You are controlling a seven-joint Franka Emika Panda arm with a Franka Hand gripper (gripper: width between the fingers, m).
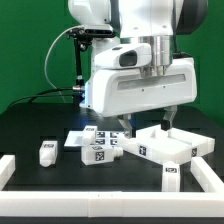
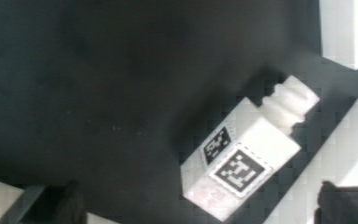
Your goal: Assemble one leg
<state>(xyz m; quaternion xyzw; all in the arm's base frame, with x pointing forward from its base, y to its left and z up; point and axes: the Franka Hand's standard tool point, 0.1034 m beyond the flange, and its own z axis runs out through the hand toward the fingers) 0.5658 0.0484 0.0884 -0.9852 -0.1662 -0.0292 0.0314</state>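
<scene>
The leg's ribbed peg end should stay free for assembly, so my gripper should next pick up the leg by its tagged body [image 1: 171, 177] [image 2: 240, 168].
In the wrist view a leg [image 2: 247, 155], a white stubby block with black-and-white tags and a ribbed peg end, lies on the dark table. My gripper [image 2: 197, 208] is open above it. Its dark fingertips [image 2: 51, 205] stand well apart on either side of the leg's plain end and do not touch it. In the exterior view the gripper [image 1: 147, 124] hangs low under the big white hand, beside the large white tray-like part [image 1: 165, 145]. Three more legs [image 1: 47, 152] [image 1: 97, 153] lie on the table at that view's left.
The marker board [image 1: 78, 138] lies behind the loose legs, with more tagged parts [image 1: 108, 138] next to it. White border rails run along the table at the exterior view's left [image 1: 8, 170] and right [image 1: 205, 180]. A black cable hangs behind the arm.
</scene>
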